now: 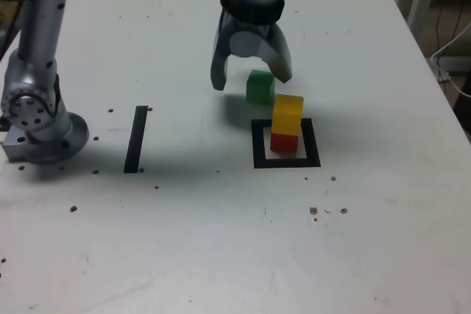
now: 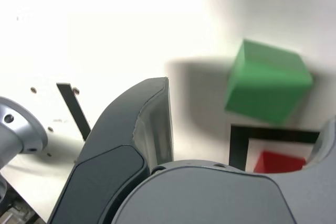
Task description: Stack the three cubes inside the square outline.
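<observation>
The gripper's fingers are above the green cube, so the gripper should first move down and then close on the green cube.
My gripper hangs open over the table's far middle, and nothing is held. The green cube rests on the table just in front of it, between the lines of the two fingers and apart from both. In the wrist view the green cube lies ahead of one dark finger. Just behind the square outline sits this cube. Inside the outline the yellow cube stands on the red cube. The wrist view shows the outline's corner and part of the red cube; the yellow cube is hidden there.
A straight black strip lies at the exterior view's left, also seen in the wrist view. The arm's silver base stands at the left edge. Small dark specks dot the white table.
</observation>
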Controlling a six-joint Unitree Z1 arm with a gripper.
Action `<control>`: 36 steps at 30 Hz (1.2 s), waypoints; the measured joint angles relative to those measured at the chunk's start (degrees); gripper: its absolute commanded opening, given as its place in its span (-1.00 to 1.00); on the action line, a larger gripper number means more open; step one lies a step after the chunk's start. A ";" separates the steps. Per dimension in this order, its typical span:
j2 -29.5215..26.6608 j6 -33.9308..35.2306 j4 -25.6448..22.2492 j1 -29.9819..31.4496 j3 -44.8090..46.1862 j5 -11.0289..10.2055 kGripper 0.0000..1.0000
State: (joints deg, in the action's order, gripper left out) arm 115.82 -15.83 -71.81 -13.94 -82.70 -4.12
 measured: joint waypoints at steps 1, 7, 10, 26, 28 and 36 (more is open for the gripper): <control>0.27 -0.34 0.29 -0.27 0.18 0.03 0.96; 2.24 -1.89 1.48 -1.32 0.31 0.10 0.89; 2.85 -2.10 1.62 -1.36 0.21 0.11 0.86; 5.96 -3.52 1.41 -1.36 -1.61 0.56 0.11; 6.21 -3.58 1.41 -1.35 -1.65 0.58 -0.04; 6.58 -4.09 1.75 -1.34 -1.93 0.35 -0.47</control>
State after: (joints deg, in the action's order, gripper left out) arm 122.40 -19.92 -70.05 -15.28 -84.63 -3.77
